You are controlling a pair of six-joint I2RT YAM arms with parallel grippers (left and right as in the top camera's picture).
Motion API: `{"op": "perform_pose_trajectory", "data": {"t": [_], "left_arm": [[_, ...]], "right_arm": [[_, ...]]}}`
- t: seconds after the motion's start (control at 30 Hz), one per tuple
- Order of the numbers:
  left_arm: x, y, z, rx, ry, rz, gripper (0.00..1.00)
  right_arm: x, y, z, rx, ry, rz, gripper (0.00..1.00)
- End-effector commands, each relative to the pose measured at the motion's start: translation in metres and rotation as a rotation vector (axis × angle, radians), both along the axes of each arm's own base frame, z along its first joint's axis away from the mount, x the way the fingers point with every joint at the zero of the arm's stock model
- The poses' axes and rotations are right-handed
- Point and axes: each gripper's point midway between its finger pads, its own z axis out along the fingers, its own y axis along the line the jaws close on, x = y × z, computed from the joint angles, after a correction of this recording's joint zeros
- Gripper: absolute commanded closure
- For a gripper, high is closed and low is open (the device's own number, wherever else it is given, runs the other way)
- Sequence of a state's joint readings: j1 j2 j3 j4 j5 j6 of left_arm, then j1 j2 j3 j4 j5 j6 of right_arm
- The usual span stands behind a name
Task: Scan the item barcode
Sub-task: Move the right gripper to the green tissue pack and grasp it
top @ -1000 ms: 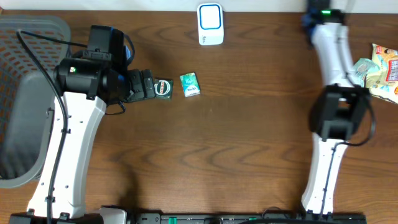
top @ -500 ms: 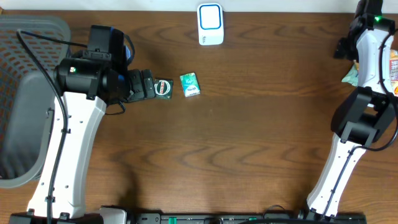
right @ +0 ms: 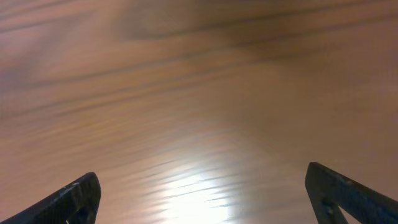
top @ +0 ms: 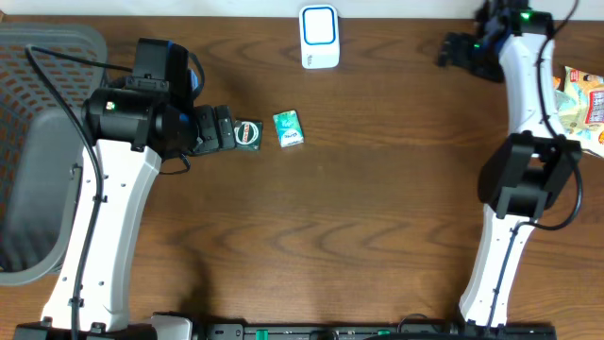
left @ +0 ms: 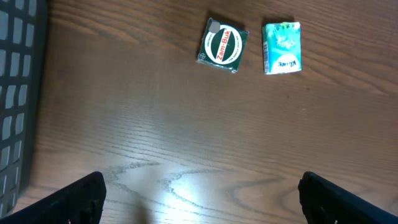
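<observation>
My right gripper takes hold of the mint-green packet by its side away from the Zam-Buk box next, so the packet's barcode edge stays free to scan.
Two small items lie side by side on the wooden table: a dark green Zam-Buk box (top: 247, 133) (left: 224, 45) and a mint-green packet (top: 289, 128) (left: 283, 48). A white and blue scanner (top: 319, 36) stands at the far edge. My left gripper (top: 226, 129) (left: 202, 205) hovers just left of the box, open and holding nothing. My right gripper (top: 451, 52) (right: 211, 199) is at the far right of the table, open over bare wood. Its view is motion-blurred and shows no item.
A grey mesh basket (top: 38, 142) (left: 15, 93) fills the left side. Snack bags (top: 580, 104) lie at the right edge, beside the right arm.
The right arm swung out over the snack bags and came back left along the far edge; its jaws now stand open. The left arm and both items have not moved.
</observation>
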State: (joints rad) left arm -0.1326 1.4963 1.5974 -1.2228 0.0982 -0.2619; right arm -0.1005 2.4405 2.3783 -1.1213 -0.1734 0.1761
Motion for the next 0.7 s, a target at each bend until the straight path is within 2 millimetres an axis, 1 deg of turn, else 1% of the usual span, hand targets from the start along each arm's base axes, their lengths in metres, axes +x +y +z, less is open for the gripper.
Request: {"op": "perform_pose_trajectory", "data": {"t": [0.0,0.13,0.2,0.27,0.3,0.43,0.53,0.67], "left_arm": [[0.001,0.002,0.001,0.006,-0.003,0.002,0.02],[0.001,0.002,0.001,0.006,-0.003,0.002,0.02],[0.001,0.002,0.001,0.006,-0.003,0.002,0.02],[0.001,0.002,0.001,0.006,-0.003,0.002,0.02],[0.001,0.002,0.001,0.006,-0.003,0.002,0.02],[0.001,0.002,0.001,0.006,-0.003,0.002,0.02],[0.001,0.002,0.001,0.006,-0.003,0.002,0.02],[0.001,0.002,0.001,0.006,-0.003,0.002,0.02]], "right_arm": [[-0.008,0.094,0.036,0.330,-0.042,0.194,0.03],[-0.023,0.153,0.031,0.345,-0.008,0.327,0.05],[-0.032,0.185,0.026,0.335,0.003,0.411,0.09],[-0.042,0.211,0.021,0.325,0.013,0.478,0.12],[-0.047,0.226,0.017,0.315,0.018,0.507,0.13],[-0.064,0.275,-0.002,0.259,0.028,0.590,0.21],[-0.075,0.296,-0.023,0.217,0.059,0.569,0.21],[-0.086,0.315,-0.048,0.205,0.074,0.562,0.23]]}}
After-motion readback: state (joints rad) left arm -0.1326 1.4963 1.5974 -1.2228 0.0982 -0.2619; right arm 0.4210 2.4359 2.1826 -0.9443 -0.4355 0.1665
